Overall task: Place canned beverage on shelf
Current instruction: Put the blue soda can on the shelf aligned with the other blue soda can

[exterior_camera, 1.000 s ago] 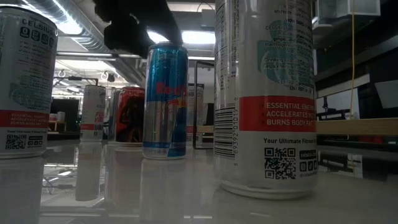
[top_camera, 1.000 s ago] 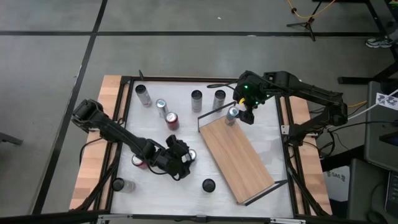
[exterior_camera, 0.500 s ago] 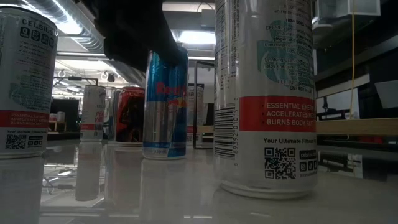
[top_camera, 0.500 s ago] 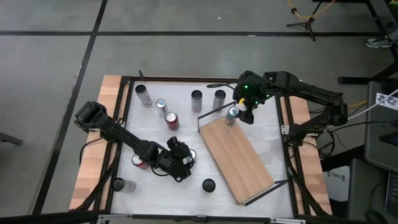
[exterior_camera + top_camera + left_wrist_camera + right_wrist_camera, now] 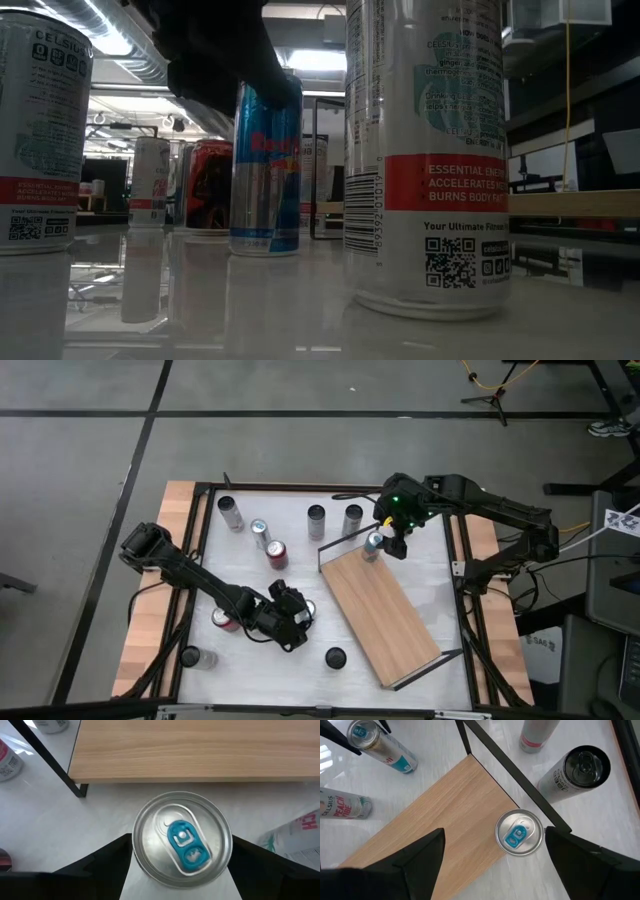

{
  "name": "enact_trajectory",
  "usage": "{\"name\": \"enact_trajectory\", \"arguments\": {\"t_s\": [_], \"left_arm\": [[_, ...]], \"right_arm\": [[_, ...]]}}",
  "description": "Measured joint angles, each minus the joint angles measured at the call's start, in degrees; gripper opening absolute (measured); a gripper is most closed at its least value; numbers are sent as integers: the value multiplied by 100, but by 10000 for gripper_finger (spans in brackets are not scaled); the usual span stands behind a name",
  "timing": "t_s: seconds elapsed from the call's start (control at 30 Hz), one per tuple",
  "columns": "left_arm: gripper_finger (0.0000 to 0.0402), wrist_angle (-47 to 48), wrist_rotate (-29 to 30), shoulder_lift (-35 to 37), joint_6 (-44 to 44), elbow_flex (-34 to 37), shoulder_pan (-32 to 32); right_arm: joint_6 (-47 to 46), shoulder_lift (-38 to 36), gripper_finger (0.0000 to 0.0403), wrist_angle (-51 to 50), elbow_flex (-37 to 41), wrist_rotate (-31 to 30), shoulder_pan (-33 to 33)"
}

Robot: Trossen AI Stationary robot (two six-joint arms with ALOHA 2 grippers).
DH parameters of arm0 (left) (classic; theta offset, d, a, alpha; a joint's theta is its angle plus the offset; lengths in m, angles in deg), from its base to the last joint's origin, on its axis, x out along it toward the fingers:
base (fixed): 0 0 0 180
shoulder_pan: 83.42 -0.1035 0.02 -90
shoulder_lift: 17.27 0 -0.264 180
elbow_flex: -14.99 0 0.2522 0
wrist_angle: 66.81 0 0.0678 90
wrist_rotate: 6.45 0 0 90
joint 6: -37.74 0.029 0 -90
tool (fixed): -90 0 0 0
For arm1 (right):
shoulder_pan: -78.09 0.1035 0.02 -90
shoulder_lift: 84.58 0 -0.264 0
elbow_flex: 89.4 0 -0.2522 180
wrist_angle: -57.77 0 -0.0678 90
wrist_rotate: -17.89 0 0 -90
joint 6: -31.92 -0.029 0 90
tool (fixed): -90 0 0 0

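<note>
The left gripper is ready to close on the can: its fingers are beside the can's silver top (image 5: 182, 839) in the left wrist view, near the shelf's edge (image 5: 195, 779).
A blue-and-silver can (image 5: 182, 837) stands upright on the white table (image 5: 300, 575), just left of the shelf (image 5: 380, 610), a light-wood board with black wire rails at its short ends. My left gripper (image 5: 181, 838) is open and comes down slanting over this can (image 5: 265, 170), one finger on either side of its top. I see no grip. Another blue-tabbed can (image 5: 519, 832) stands at the shelf's far corner by the rail. My right gripper (image 5: 494, 837) hangs open well above it, holding nothing.
Several other cans stand on the table: silver ones (image 5: 316, 520) (image 5: 352, 518) (image 5: 231, 512) at the back, a red one (image 5: 277, 554), and a white one with a black top near the front. A tall white can (image 5: 425, 150) stands close to the low camera. The board's near part lies bare.
My left gripper has edged down toward the blue-and-silver can. In the low view it hung up and to the side of the can's top and now covers it. Its fingers have kept the same gap. The can and my right gripper have kept still.
</note>
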Motion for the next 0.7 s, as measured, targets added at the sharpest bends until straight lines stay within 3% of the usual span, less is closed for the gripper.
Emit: {"name": "enact_trajectory", "arguments": {"t_s": [0.23, 0.57, 0.7], "left_arm": [[291, -2, 4, 0, 1, 0, -4], [203, -8, -112, 9, 35, 0, -16], [201, -178, -409, 11, 525, 0, -107]], "right_arm": [[0, 0, 335, -2, 1, -2, -1], [2, 0, 335, -4, 0, -1, 0], [0, 0, 335, 4, 1, 0, 0]]}}
